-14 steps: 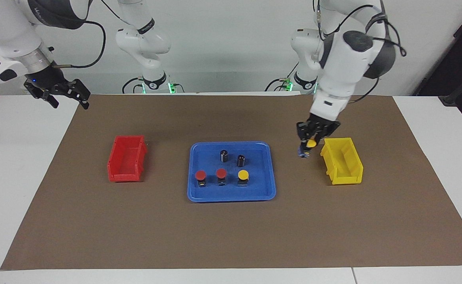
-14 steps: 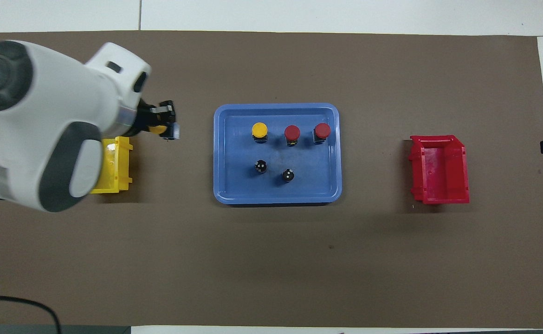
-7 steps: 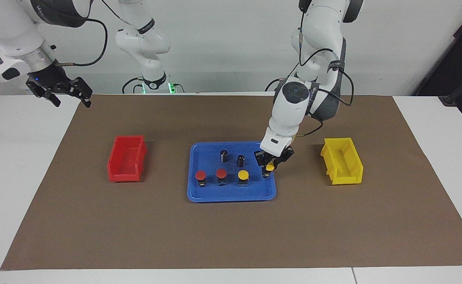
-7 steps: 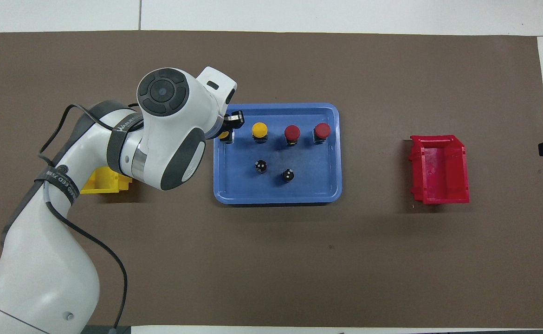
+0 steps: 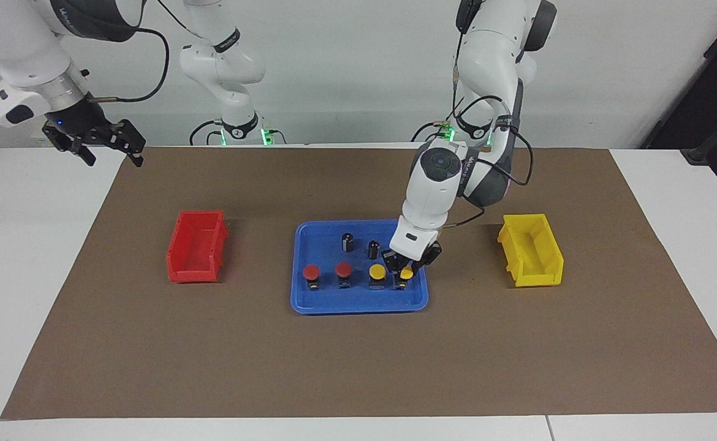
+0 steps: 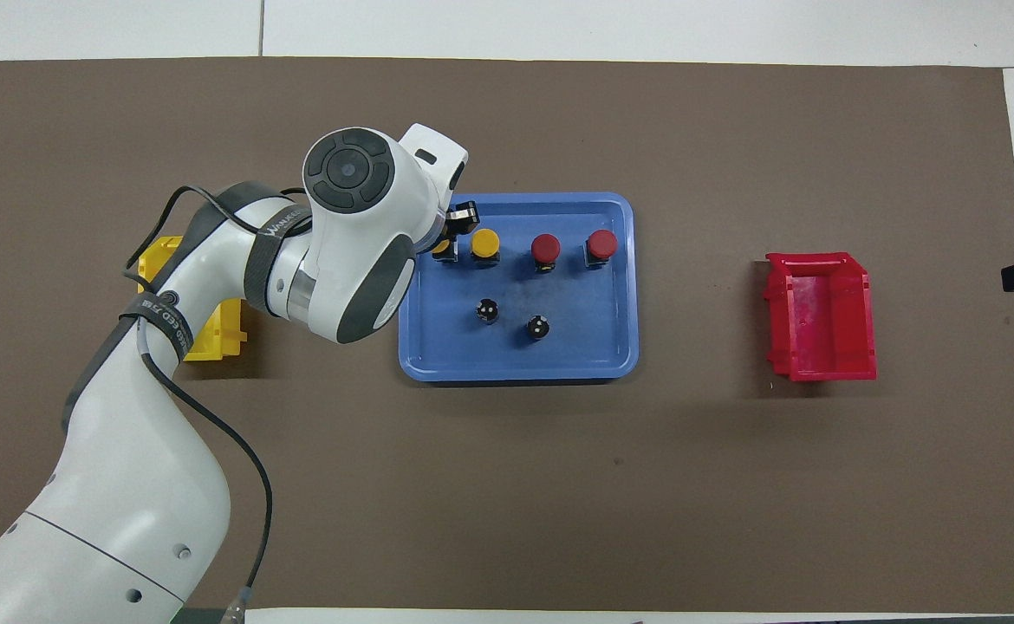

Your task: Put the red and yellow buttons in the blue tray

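Observation:
The second yellow button [image 6: 443,250] stands low in the blue tray at the row's end and would stay in the tray, so my left gripper releases it now.
The blue tray [image 5: 322,245] lies mid-table and also shows in the overhead view [image 6: 585,338]. Two red buttons [image 5: 311,272] [image 5: 343,269] and a yellow button [image 5: 377,271] stand in a row in it, along its edge farthest from the robots. My left gripper [image 5: 405,277] is low in the tray at the row's end toward the left arm. It is shut on the second yellow button [image 5: 406,273], which is half hidden under the wrist in the overhead view [image 6: 441,249]. My right gripper [image 5: 106,148] waits open, raised over the table's edge at the right arm's end.
Two dark capless cylinders [image 5: 347,241] [image 5: 374,248] stand in the tray nearer to the robots than the row. A red bin [image 5: 196,245] sits toward the right arm's end. A yellow bin [image 5: 531,248] sits toward the left arm's end.
My left gripper carried the yellow button from beside the yellow bin over into the blue tray and came down beside the other yellow button. The right arm barely moved.

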Robot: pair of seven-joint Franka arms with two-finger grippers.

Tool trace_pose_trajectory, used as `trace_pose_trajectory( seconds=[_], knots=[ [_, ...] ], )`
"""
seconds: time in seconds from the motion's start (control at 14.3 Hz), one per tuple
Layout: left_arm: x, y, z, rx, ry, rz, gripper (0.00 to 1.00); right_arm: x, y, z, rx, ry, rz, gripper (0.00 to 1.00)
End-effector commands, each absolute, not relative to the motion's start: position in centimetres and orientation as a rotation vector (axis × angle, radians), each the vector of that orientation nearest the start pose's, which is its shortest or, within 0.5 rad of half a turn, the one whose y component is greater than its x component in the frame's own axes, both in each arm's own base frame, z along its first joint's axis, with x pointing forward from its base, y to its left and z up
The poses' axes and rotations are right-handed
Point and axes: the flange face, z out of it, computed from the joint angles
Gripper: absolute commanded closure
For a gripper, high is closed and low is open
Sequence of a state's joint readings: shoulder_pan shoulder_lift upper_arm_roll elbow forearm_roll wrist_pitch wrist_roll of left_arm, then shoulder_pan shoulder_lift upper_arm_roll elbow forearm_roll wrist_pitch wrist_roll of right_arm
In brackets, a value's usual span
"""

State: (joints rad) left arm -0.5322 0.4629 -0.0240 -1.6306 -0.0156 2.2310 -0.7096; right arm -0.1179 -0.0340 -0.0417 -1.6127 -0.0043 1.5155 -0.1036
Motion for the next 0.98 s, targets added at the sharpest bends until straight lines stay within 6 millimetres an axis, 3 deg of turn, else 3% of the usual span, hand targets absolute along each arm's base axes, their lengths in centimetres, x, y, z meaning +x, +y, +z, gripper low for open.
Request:
trace_pose_trajectory(
  seconds=[0.0, 0.07, 0.28, 0.35, 0.42, 0.63, 0.91],
  knots=[
    [59.3, -36.2, 36.7, -3.203, -0.356, -0.192, 0.54, 52.1, -8.7, 62.2, -3.121, 0.059, 0.090, 0.00],
    [59.3, -36.2, 36.7, -3.198, -0.396, -0.196, 0.39, 52.1, -8.6, 62.2, -3.119, 0.057, 0.092, 0.00],
    [59.5, -36.1, 37.0, -3.172, -0.359, -0.229, 0.08, 52.1, -8.7, 62.2, -3.119, 0.059, 0.092, 0.00],
    [59.9, -35.3, 37.7, -3.163, -0.369, -0.226, 0.00, 52.1, -8.7, 62.2, -3.119, 0.059, 0.092, 0.00],
    [60.2, -34.5, 38.4, -3.144, -0.371, -0.211, 0.00, 52.1, -8.7, 62.2, -3.119, 0.059, 0.092, 0.00],
    [60.4, -26.2, 45.5, -3.088, -0.188, -0.119, 0.00, 52.1, -8.7, 62.2, -3.119, 0.062, 0.092, 0.00],
    [58.4, -13.1, 53.8, -3.077, -0.024, -0.010, 0.00, 52.1, -8.4, 62.3, -3.130, 0.062, 0.093, 0.00]
  ],
)
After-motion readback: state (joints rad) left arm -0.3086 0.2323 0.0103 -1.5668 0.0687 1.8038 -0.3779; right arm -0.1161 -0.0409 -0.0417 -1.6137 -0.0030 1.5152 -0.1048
